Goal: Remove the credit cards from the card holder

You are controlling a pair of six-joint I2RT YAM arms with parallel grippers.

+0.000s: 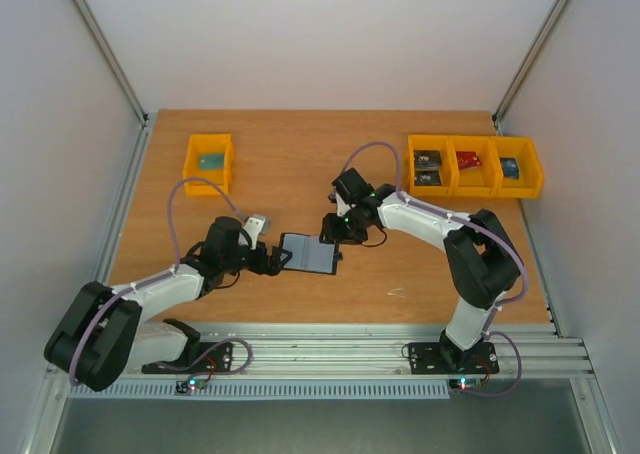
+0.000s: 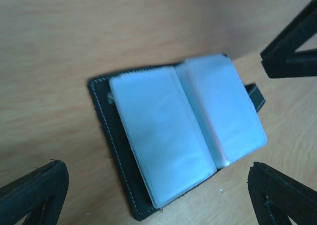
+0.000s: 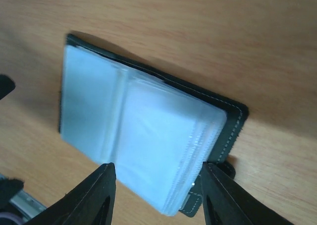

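Observation:
The holder's edge lies flat beyond my left gripper's wide-open fingers, so closing now would miss. The gripper should first move about 3 cm to the right and about 2 cm down, then close on that edge (image 1: 300,270) (image 2: 177,197).
The card holder (image 1: 308,254) lies open and flat on the table, a black cover with blue-grey sleeves; no card shows in the sleeves. It fills the left wrist view (image 2: 183,131) and the right wrist view (image 3: 143,136). My left gripper (image 1: 278,261) is open at its left edge, fingers wide apart (image 2: 157,173). My right gripper (image 1: 338,232) is open at its right edge, its fingers (image 3: 157,173) either side of the sleeve stack's corner. A red credit card (image 1: 467,159) and dark credit cards (image 1: 428,167) lie in yellow bins at the back right.
Three joined yellow bins (image 1: 475,142) stand at the back right; the rightmost holds a blue card (image 1: 510,167). A single yellow bin (image 1: 208,140) at the back left holds a teal card (image 1: 210,161). The holder's closing tab (image 2: 257,96) sticks out on one side.

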